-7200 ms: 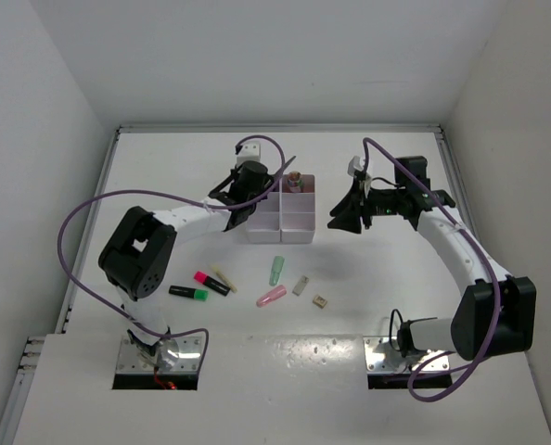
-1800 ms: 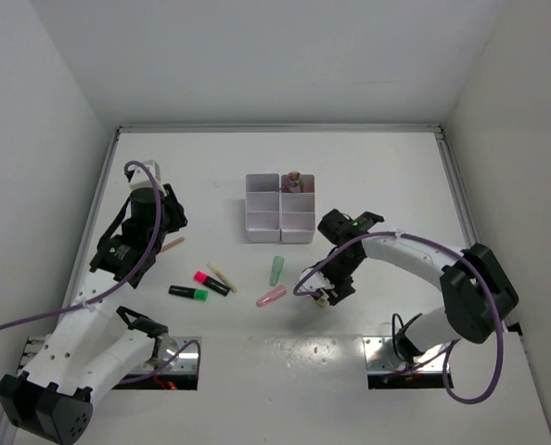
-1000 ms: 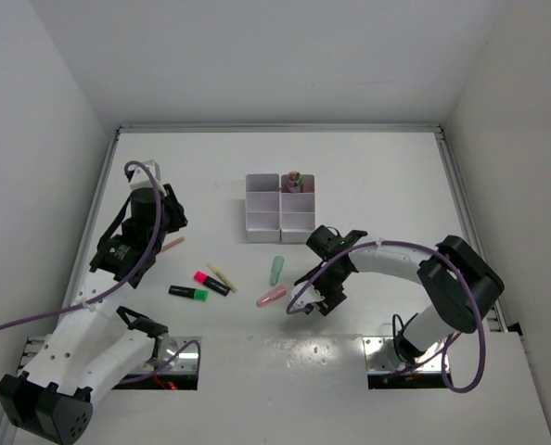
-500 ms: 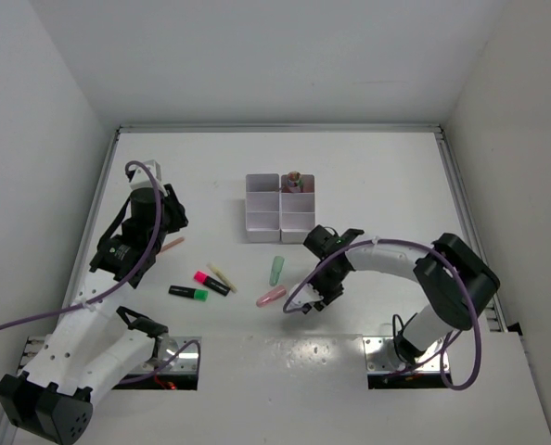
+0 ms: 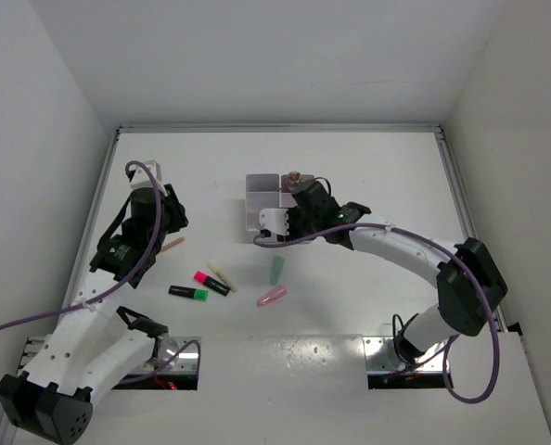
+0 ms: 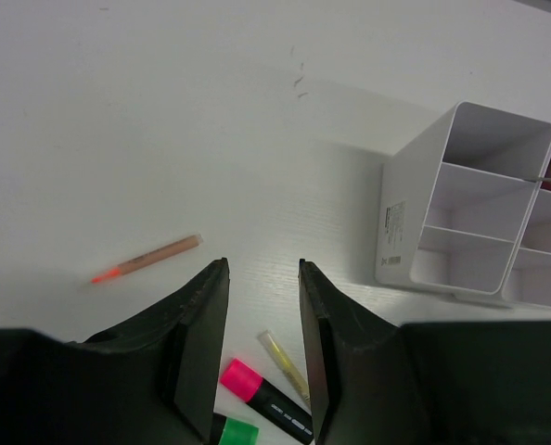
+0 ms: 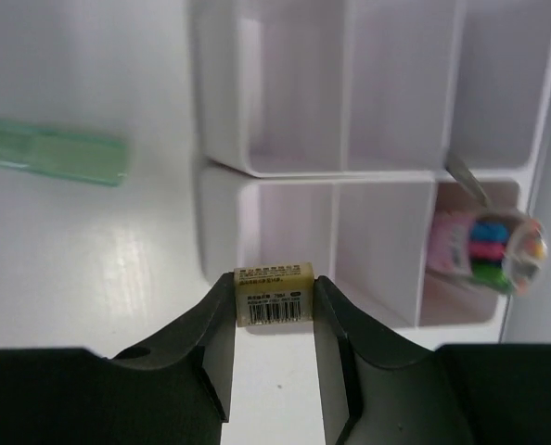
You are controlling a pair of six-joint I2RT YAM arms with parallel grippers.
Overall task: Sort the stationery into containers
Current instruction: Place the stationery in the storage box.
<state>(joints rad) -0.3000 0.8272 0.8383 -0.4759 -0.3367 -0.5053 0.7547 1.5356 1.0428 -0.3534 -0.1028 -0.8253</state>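
I would drop the eraser [image 7: 274, 294] at the rim of the organiser's near section if I opened now. I need to move the eraser with my right gripper toward the middle section beside the pink bundle first.
My right gripper [image 5: 289, 219] [image 7: 274, 311] is shut on a small yellowish eraser [image 7: 274, 294] with a barcode label and holds it over the near edge of the white six-compartment organiser [image 5: 260, 188] [image 7: 222, 111] [image 6: 398, 222]. My left gripper [image 5: 174, 209] [image 6: 263, 267] is open and empty above the table at the left. Below it lie a pink highlighter [image 5: 211, 282] [image 6: 257, 391], a green highlighter [image 5: 189, 293] [image 6: 235, 432] and a thin yellowish stick [image 5: 223, 276] [image 6: 284, 362]. A peach stick [image 5: 172, 245] [image 6: 146, 259] lies to its left.
A pastel green piece [image 5: 277, 270] [image 7: 53, 150] and a pink piece [image 5: 272, 297] lie in front of the organiser. One back compartment holds a pink bundle with coloured tips [image 7: 484, 246] [image 5: 294, 176]. The right arm's cable loops near the organiser.
My right gripper has risen from the table beside the pink piece and moved back to the organiser with the eraser in it. The left arm has risen and moved left.
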